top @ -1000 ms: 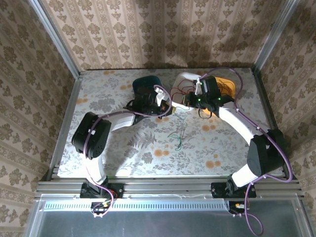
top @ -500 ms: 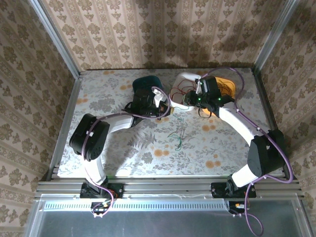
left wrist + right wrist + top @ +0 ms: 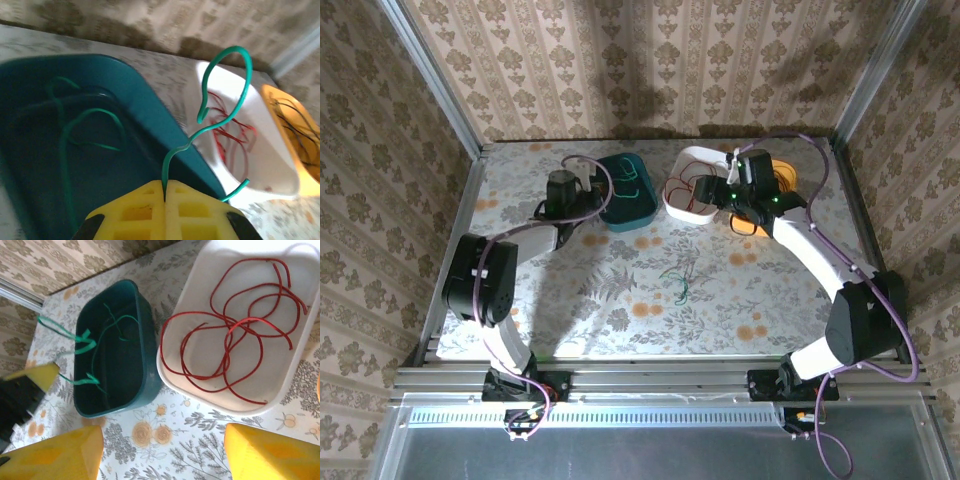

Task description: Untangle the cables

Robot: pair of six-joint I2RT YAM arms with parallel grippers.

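Observation:
My right gripper grabs the mid-table green cable next, to hand it to my left gripper for the teal bin.
My left gripper (image 3: 165, 192) is shut on a green cable (image 3: 224, 82), which curls up from between its yellow fingers above the teal bin (image 3: 100, 150). In the top view the left gripper (image 3: 578, 195) sits at the left side of the teal bin (image 3: 625, 195). More green cable (image 3: 112, 327) lies in the teal bin (image 3: 145, 365). My right gripper (image 3: 162, 455) is open and holds nothing, hovering over the table in front of the white bin (image 3: 200, 390), which holds red cables (image 3: 235, 335). A small tangle of cables (image 3: 678, 278) lies mid-table.
An orange bin (image 3: 280, 107) with dark cables stands right of the white bin (image 3: 688, 208), at the back of the table. The right gripper (image 3: 712, 190) hangs over the white bin's near side. Metal frame rails border the table.
My left gripper has swung left from between the bins to the teal bin's left side, carrying the green cable. The right gripper shifted slightly toward the back.

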